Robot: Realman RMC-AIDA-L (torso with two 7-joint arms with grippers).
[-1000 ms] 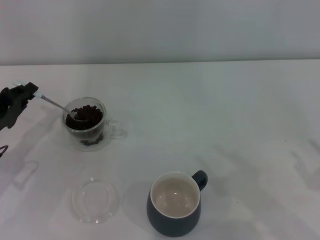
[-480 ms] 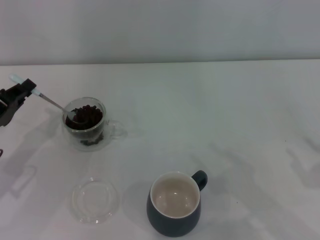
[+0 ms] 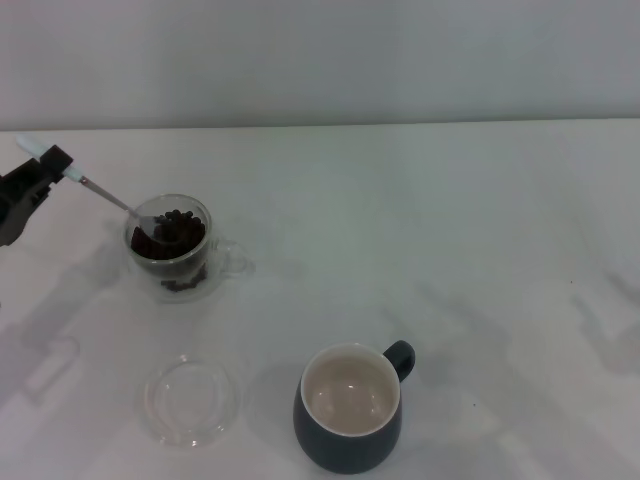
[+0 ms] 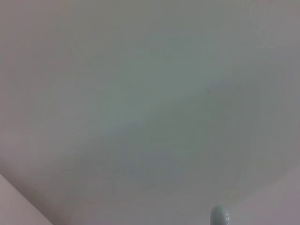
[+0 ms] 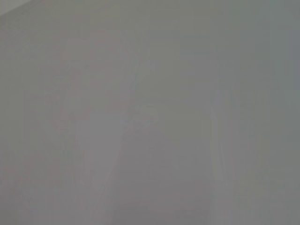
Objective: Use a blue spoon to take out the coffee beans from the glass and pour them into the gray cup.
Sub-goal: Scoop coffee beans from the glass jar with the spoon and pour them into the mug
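The spoon's bowl rests in the glass, short of the gray cup (image 3: 350, 408), so I should move the spoon toward the cup before my left gripper releases it.
The clear glass mug (image 3: 172, 250) stands at the left of the white table, part full of dark coffee beans (image 3: 170, 238). My left gripper (image 3: 45, 168) is at the far left edge, shut on the pale blue handle of the blue spoon (image 3: 100, 195). The spoon slants down to the right and its metal bowl rests among the beans at the glass mouth. The handle tip also shows in the left wrist view (image 4: 220, 216). The gray cup (image 3: 350, 408) stands at the front centre, cream inside, empty. My right gripper is out of view.
A shallow clear glass dish (image 3: 191, 400) lies in front of the glass, left of the gray cup. The white table (image 3: 450, 230) reaches back to a pale wall. The right wrist view shows only a plain grey surface.
My left gripper has risen and drawn back toward the left edge. The spoon's handle end has lifted, so the spoon slants more steeply, with its bowl still in the glass.
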